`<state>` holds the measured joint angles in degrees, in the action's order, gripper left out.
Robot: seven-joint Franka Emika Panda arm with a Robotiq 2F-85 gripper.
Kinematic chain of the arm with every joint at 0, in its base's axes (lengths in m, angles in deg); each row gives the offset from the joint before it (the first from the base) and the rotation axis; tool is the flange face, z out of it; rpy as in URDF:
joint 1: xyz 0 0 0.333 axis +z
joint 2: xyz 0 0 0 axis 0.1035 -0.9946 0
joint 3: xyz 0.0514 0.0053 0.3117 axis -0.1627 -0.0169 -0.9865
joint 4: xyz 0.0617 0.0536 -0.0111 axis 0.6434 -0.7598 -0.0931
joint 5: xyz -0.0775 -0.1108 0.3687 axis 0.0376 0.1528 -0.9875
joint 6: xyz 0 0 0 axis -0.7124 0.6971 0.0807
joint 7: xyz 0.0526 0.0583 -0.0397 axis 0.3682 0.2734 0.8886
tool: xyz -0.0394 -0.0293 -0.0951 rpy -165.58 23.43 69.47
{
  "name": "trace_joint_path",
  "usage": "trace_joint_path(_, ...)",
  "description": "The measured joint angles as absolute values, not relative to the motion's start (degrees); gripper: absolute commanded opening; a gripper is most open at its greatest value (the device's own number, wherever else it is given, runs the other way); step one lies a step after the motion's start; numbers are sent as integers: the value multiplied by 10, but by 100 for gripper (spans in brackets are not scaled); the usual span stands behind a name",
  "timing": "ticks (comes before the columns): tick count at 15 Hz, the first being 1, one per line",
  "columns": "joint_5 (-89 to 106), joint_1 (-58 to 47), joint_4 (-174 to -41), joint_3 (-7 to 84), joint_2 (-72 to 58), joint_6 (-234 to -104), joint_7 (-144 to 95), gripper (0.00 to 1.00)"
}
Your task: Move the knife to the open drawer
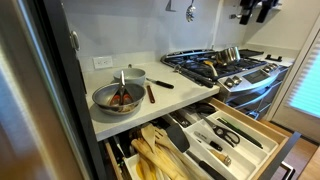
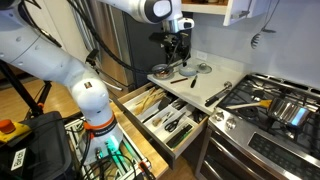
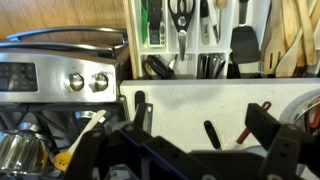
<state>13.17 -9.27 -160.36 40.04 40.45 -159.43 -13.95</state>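
Note:
Next, my gripper grabs the knife (image 1: 160,83) by its black handle, one fingertip on each slim side, to lay the knife lengthwise between the drawer's dividers.
The knife (image 1: 160,83), slim with a black handle, lies on the white counter to the right of the bowl; it also shows in an exterior view (image 2: 220,94). In the wrist view its handle (image 3: 210,133) lies between my two fingers. My gripper (image 3: 205,140) is open and empty, held above the counter over the knife, apart from it; it also shows in an exterior view (image 2: 178,52). The open drawer (image 1: 270,126) of pale wood with dividers stands pulled out below the counter, full of utensils, seen in an exterior view (image 2: 128,112) and in the wrist view (image 3: 225,35).
A metal bowl (image 1: 118,97) with utensils sits on the counter. A reddish-brown-handled utensil (image 1: 150,93) lies next to the knife and also shows in the wrist view (image 3: 255,120). A gas stove (image 1: 235,68) with a pot adjoins the counter. Big wooden spoons (image 1: 150,155) fill one drawer compartment.

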Motion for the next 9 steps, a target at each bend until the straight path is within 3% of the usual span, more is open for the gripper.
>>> trace_joint_path(4, 102, -66, -1579, 409, 256, -1701, -68, 100)
trace_joint_path(9, 83, -56, -1471, 399, 71, -1714, 1, 100)
